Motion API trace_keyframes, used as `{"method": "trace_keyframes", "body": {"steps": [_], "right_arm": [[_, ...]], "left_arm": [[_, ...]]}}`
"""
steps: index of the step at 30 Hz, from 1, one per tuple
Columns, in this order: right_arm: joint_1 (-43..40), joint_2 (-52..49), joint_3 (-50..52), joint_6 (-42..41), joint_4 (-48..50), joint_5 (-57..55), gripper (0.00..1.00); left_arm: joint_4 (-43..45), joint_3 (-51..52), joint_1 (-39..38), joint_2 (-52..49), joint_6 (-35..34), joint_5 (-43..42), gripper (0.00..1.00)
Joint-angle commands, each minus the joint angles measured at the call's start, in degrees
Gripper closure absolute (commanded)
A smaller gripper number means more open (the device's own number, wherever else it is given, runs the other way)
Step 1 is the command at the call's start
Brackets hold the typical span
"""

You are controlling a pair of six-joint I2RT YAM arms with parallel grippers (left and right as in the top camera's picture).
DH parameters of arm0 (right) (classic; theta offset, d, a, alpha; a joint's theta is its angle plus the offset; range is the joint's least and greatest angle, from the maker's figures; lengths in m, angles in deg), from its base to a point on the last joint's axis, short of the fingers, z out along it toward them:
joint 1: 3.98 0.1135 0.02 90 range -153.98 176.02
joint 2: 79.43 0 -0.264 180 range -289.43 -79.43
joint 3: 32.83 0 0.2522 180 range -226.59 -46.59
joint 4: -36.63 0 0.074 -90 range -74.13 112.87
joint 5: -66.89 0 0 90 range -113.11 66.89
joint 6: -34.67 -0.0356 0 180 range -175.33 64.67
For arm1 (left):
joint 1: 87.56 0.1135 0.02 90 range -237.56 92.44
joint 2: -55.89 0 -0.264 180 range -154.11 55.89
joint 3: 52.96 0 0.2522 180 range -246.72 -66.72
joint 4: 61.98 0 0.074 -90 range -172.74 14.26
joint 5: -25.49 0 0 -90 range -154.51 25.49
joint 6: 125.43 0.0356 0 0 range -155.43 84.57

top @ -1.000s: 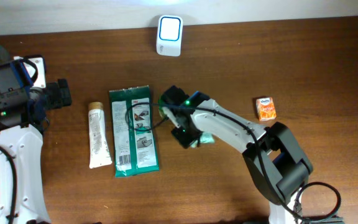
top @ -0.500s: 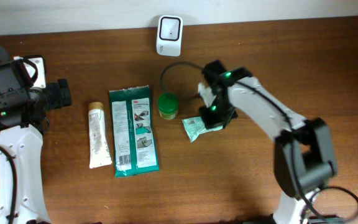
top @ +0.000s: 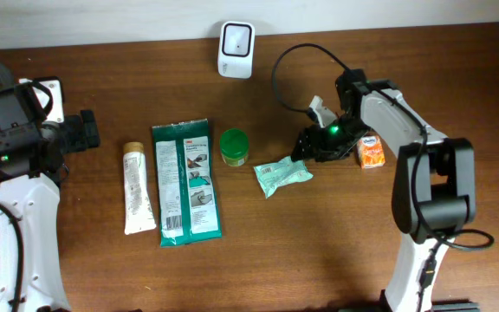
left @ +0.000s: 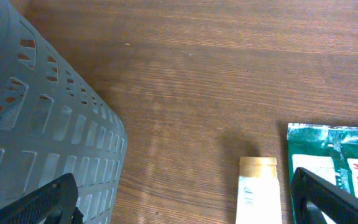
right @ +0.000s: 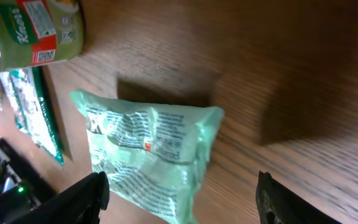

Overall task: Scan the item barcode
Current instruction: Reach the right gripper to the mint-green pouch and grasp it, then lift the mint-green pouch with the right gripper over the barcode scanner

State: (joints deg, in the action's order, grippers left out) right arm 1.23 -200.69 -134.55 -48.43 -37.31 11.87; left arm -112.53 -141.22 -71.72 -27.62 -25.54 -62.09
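Note:
The robot's right gripper should reach the green packet to scan the barcode, and it should grab the packet's nearest end so that the packet's far printed part stays uncovered.
A light green printed packet [top: 282, 176] lies flat on the wooden table [top: 319, 251], right of a green-lidded jar [top: 234, 146]. In the right wrist view the packet [right: 148, 155] lies between and under my right gripper [right: 182, 202], whose fingers [right: 86, 199] stand wide open and hold nothing. From overhead, the right gripper [top: 307, 148] hovers just right of the packet. A white scanner [top: 236, 39] stands at the back edge. My left gripper [top: 81, 132] is open at the far left, empty, with its fingers [left: 334, 196] wide apart. I see a barcode on the jar's label.
A dark green glove pack [top: 186, 180] and a cream tube [top: 136, 188] lie left of the jar. A small orange box [top: 371, 152] sits by the right arm's wrist. A grey slotted basket [left: 36, 124] stands at the far left. A black cable [top: 288, 65] loops behind the right arm.
The right arm swung to the right across the table, opened its gripper and let go of the green packet, which now lies beside the jar. The left arm has not moved.

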Motion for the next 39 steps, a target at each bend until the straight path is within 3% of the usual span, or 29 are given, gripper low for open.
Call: {"method": "trace_keyframes", "body": {"steps": [1, 6, 8, 11, 14, 21, 29, 39], "right_arm": [[1.60, -1.95, 0.50, 1.70, -0.02, 4.50, 0.27], [3.72, -2.99, 5.62, 0.52, 5.05, 4.39, 0.34], [3.74, -2.99, 7.76, -1.09, 8.26, 3.98, 0.48], [3.69, -2.99, 8.66, -1.57, 10.14, 3.80, 0.79], [3.67, -2.97, 8.61, -1.55, 10.34, 3.85, 0.96], [3.67, 2.19, 3.89, 1.55, 3.91, 4.68, 0.96], [3.69, 18.60, -7.72, 3.32, -8.87, 5.33, 0.96], [3.74, 36.85, -8.81, -1.46, -11.30, 5.99, 0.96]], "left_arm": [[0.07, -0.76, 0.22, 0.81, 0.31, 0.20, 0.01], [0.07, -0.76, 0.20, 0.81, 0.31, 0.20, 0.01], [0.07, -0.76, 0.22, 0.81, 0.31, 0.20, 0.01], [0.07, -0.76, 0.22, 0.81, 0.31, 0.20, 0.01], [0.07, -0.76, 0.20, 0.81, 0.31, 0.20, 0.01], [0.07, -0.76, 0.20, 0.81, 0.31, 0.20, 0.01], [0.07, -0.76, 0.20, 0.81, 0.31, 0.20, 0.01], [0.07, -0.76, 0.22, 0.81, 0.31, 0.20, 0.01]]}}
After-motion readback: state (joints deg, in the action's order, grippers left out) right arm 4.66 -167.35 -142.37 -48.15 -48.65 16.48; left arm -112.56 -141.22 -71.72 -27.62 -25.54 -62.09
